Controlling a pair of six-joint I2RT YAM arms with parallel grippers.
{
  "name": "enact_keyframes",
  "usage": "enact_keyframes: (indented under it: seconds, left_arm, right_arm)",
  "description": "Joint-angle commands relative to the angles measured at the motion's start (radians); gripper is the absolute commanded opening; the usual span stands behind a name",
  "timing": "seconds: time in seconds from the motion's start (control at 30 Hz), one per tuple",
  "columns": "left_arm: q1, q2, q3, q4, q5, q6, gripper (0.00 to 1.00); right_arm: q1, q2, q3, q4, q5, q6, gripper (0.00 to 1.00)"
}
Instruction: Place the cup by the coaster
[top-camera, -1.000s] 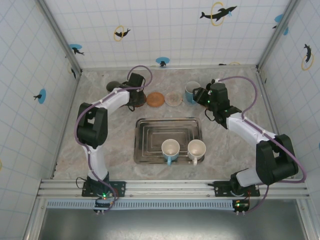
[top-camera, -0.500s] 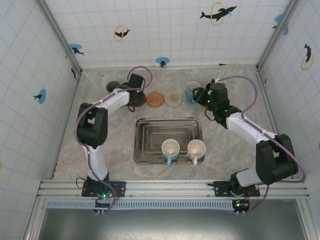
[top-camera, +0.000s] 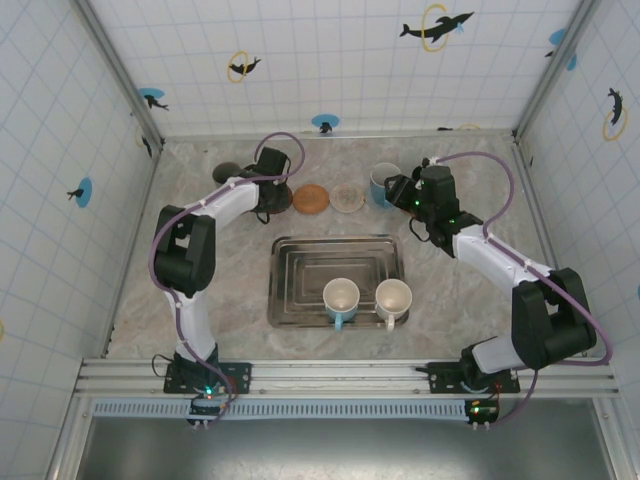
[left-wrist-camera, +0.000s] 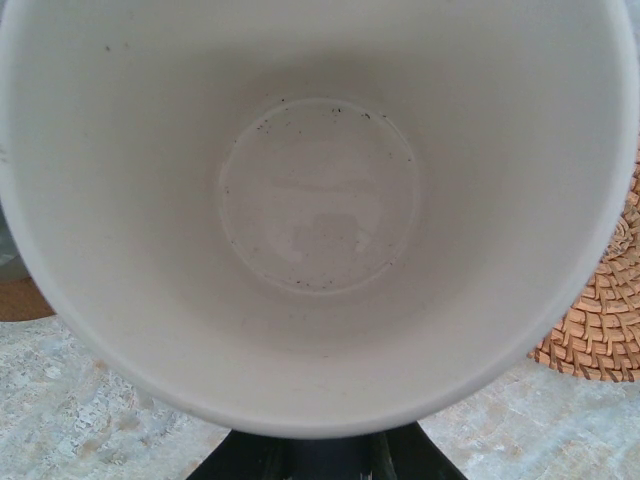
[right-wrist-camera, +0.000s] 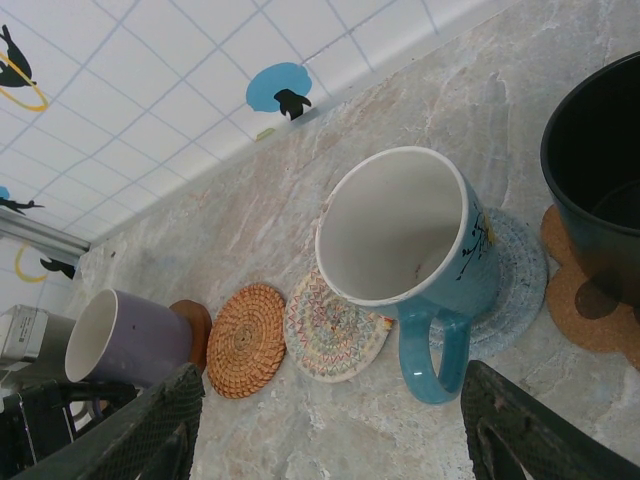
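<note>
The purple cup stands upright over the brown wooden coaster (right-wrist-camera: 195, 318), clear of the orange one, so it is time for my left gripper to let go now.
A purple cup (right-wrist-camera: 125, 338) with a white inside (left-wrist-camera: 318, 195) is at the left end of a row of coasters, over a brown wooden coaster (right-wrist-camera: 195, 318). My left gripper (top-camera: 272, 193) is shut on this cup, its dark jaws just under the rim (left-wrist-camera: 320, 458). To the right lie an orange woven coaster (right-wrist-camera: 247, 340) (top-camera: 310, 198) and a pale zigzag coaster (right-wrist-camera: 332, 332) (top-camera: 348, 197). A blue mug (right-wrist-camera: 415, 235) (top-camera: 384, 184) stands on a blue-grey coaster (right-wrist-camera: 520, 275). My right gripper (right-wrist-camera: 335, 385) (top-camera: 402, 190) is open just short of the mug, holding nothing.
A steel tray (top-camera: 300, 262) in the middle of the table holds two white-lined cups (top-camera: 341, 297) (top-camera: 393, 297). A black pot (right-wrist-camera: 600, 180) stands on a cork mat (right-wrist-camera: 585, 305) beside the blue mug. A dark round thing (top-camera: 227, 170) lies at the back left. The tiled back wall is close.
</note>
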Motion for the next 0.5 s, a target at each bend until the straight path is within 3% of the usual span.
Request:
enact_keyframes:
  seconds: [0.0,0.23,0.37,0.47]
  left_arm:
    - [0.009,-0.015,-0.01,-0.038,-0.003,-0.019,0.16]
    - [0.01,-0.026,-0.014,-0.037,0.005,-0.021,0.31]
    - [0.01,-0.037,-0.018,-0.039,0.005,-0.02,0.34]
    - [0.008,-0.057,-0.023,-0.041,0.007,-0.023,0.42]
  right_arm:
    - [-0.006,-0.016,0.028,0.008,0.002,0.006,0.69]
    - [-0.007,-0.015,0.03,0.008,0.001,0.005,0.69]
    - [-0.007,-0.013,0.03,0.007,0.001,0.005,0.69]
    - [-0.007,-0.013,0.031,0.008,0.001,0.006,0.69]
